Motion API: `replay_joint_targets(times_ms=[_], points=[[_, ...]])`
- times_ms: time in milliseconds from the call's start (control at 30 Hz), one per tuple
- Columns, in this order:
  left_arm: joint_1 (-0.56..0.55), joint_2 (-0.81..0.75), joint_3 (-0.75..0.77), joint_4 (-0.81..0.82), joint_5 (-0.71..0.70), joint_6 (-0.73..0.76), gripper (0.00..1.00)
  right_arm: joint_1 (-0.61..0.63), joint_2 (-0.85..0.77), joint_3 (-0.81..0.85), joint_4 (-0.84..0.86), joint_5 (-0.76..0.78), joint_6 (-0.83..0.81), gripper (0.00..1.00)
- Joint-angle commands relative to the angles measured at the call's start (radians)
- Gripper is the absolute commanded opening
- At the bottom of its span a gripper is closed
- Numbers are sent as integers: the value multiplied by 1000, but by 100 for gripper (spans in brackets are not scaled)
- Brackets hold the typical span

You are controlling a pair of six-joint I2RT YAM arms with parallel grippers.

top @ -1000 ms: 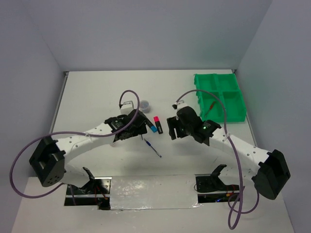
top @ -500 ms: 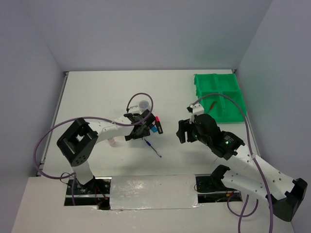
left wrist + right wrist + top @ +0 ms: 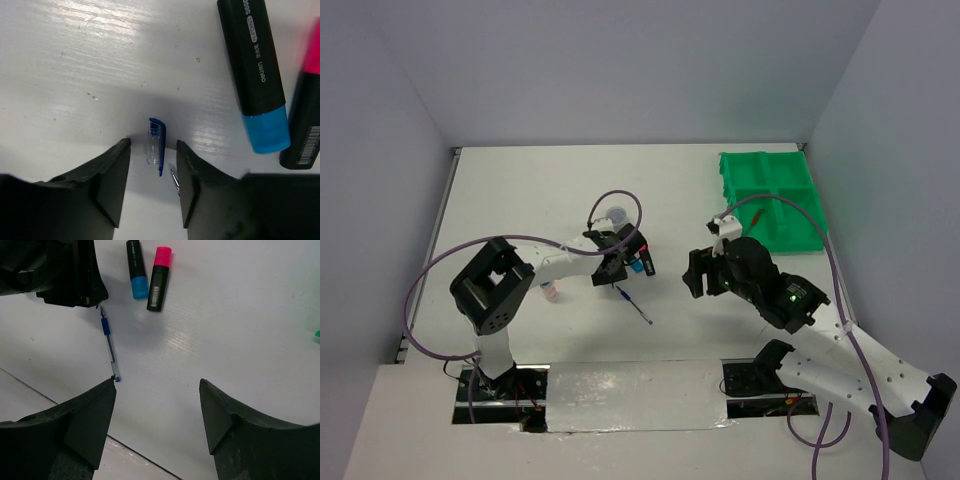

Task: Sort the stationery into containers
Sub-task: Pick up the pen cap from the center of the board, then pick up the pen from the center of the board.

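The right gripper grabs the thin blue pen by its clear body (image 3: 635, 305) (image 3: 110, 347) next, which leaves the pen's tip free to take the blue cap.
My left gripper (image 3: 152, 145) is down on the table, open, its fingers either side of a small blue pen cap (image 3: 155, 148) with a gap on each side. The thin blue pen (image 3: 108, 345) lies in front of it, its tip (image 3: 175, 181) by the right finger. A blue-ended highlighter (image 3: 252, 70) and a pink-ended highlighter (image 3: 306, 95) lie just to the right. My right gripper (image 3: 157, 385) hovers open and empty to the right of the pen. The green tray (image 3: 812, 235) sits far right with a red pen (image 3: 757, 215) in it.
A round grey pot (image 3: 616, 215) stands behind the left gripper (image 3: 617, 268). A small whitish bottle (image 3: 549, 292) lies by the left arm. The right gripper (image 3: 696, 272) is between the highlighters (image 3: 640, 258) and the tray. The enclosure walls stand on both sides.
The left gripper has shifted right and come down over the pen cap, and its jaws have narrowed. The right gripper rose and shifted a little to the right, then stayed almost still.
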Motion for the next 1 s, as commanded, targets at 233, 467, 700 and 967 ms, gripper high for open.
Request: replay_joint_targets(times_ms=[233, 467, 700, 967], points=[[35, -20, -134, 71, 88, 47, 0, 10, -41, -19, 53, -92, -17, 74], [55, -181, -181, 106, 52, 107, 0, 16, 106, -112, 263, -342, 3, 74], [57, -358, -167, 7, -34, 120, 0, 215, 494, 11, 218, -57, -36, 72], [62, -517, -130, -69, -41, 154, 0, 229, 712, 102, 300, -53, -66, 72]])
